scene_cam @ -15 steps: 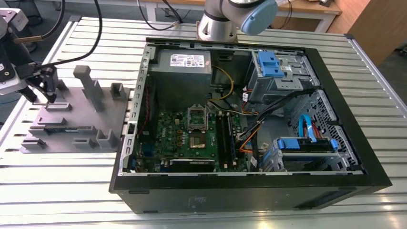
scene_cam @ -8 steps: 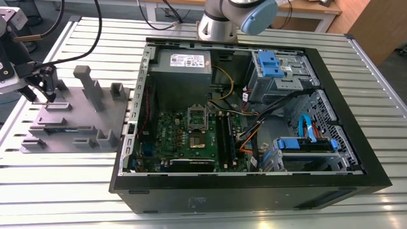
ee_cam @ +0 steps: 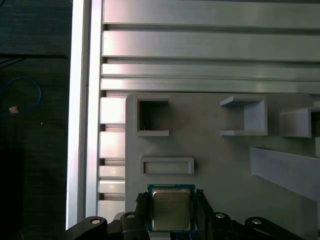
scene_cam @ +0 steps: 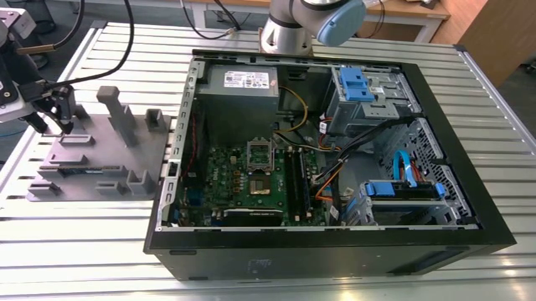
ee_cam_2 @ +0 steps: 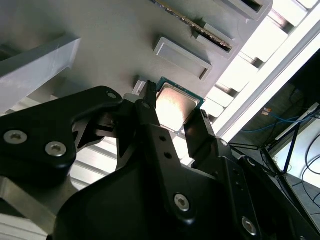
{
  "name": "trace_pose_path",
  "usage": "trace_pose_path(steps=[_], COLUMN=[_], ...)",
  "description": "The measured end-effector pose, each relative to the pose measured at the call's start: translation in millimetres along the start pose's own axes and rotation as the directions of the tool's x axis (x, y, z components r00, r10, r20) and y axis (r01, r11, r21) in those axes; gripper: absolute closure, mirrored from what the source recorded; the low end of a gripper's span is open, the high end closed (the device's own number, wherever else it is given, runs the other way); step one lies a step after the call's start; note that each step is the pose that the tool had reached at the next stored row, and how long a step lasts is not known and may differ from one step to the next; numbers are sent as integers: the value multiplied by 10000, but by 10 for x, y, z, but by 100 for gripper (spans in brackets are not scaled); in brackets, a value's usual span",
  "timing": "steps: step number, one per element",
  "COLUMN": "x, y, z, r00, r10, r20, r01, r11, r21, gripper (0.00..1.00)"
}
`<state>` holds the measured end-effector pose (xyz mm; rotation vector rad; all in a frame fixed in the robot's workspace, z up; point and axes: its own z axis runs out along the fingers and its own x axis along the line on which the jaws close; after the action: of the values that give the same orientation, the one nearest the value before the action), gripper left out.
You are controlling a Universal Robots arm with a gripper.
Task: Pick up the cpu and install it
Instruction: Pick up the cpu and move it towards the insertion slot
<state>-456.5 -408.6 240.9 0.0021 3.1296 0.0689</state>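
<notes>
The cpu is a thin, delicate chip with a bare metal top, so the gripper is holding it by the opposite edges of its green border, to install it.
The cpu is a small square chip with a shiny metal top and a thin green border. It is raised off the grey fixture plate, which has a shallow rectangular holder. My gripper is closed on the cpu, one black finger against each side, so the cpu is held. The second wrist view shows the same cpu between the fingers. In the exterior view, my gripper hangs over the plate's corner at the exterior view's left. The motherboard socket sits inside the open computer case.
The fixture plate carries several raised grey posts and brackets around the gripper. It lies on a slatted aluminium table. The case holds cables, blue drive cages and a power supply. The arm's base stands behind the case.
</notes>
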Motion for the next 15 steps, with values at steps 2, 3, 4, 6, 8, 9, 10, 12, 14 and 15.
trace_pose_path(steps=[2, 3, 4, 6, 8, 9, 10, 12, 14, 15], x=[0, 0, 0, 0, 0, 0, 0, 0, 0, -1], y=[0, 0, 0, 0, 0, 1, 1, 1, 2, 2], z=[-2, -2, -3, -7, -12, -16, -20, -32, -45, -52], r00=[10000, 10000, 10000, 10000, 10000, 10000, 10000, 10000, 10000, 10000], r10=[0, 0, 0, 0, 0, 0, 0, 0, 0, 0], r20=[0, 1, 0, -1, 0, 0, -1, -1, 1, 0], r01=[0, 0, 0, 0, 0, 0, 0, 0, 0, 0], r11=[10000, 10000, 10000, 10000, 10000, 10000, 10000, 10000, 10000, 10000], r21=[0, 0, 0, 1, 0, 0, 0, 1, 0, 0], gripper=[53, 53, 53, 53, 53, 53, 53, 53, 53, 53])
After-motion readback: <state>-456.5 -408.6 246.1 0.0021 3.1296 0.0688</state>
